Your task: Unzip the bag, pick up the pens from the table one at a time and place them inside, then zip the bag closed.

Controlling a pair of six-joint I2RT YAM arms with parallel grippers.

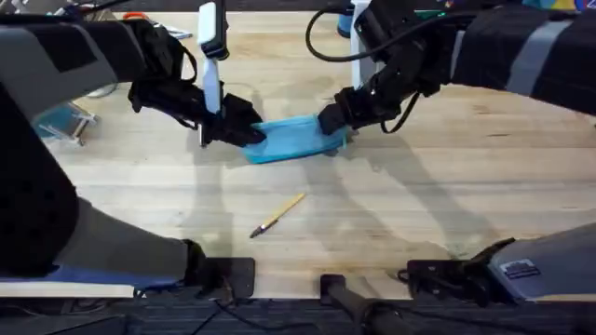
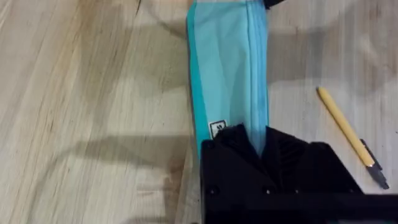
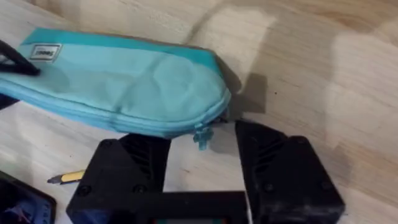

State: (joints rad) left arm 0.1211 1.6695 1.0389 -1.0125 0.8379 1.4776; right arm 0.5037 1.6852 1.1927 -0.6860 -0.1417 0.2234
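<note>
My right gripper is going to pinch the zipper pull by that dangling tab point(image 3: 203, 137) next. The zipper pull's tab hangs loose just off the bag's end point(image 3: 214, 106).
The light blue bag point(image 1: 296, 138) lies across the middle of the table point(image 1: 419, 195), zipper closed along its length. My left gripper point(image 1: 235, 128) is shut on the bag's left end; the left wrist view shows the fabric point(image 2: 227, 68) pinched between its black fingers point(image 2: 292, 162). At the bag's right end, my right gripper point(image 1: 335, 121) is open. In the right wrist view the blue zipper pull point(image 3: 202, 137) hangs between its spread fingers point(image 3: 280, 162), just off the bag point(image 3: 124, 81). A tan pen point(image 1: 277, 215) with a dark tip lies on the table nearer the arm bases, also seen beside the bag as the pen point(image 2: 348, 134).
A small blue object point(image 1: 65, 121) sits near the left edge of the table. Cables and clutter line the far edge. Open wood surrounds the tan pen, and the table's right half is bare.
</note>
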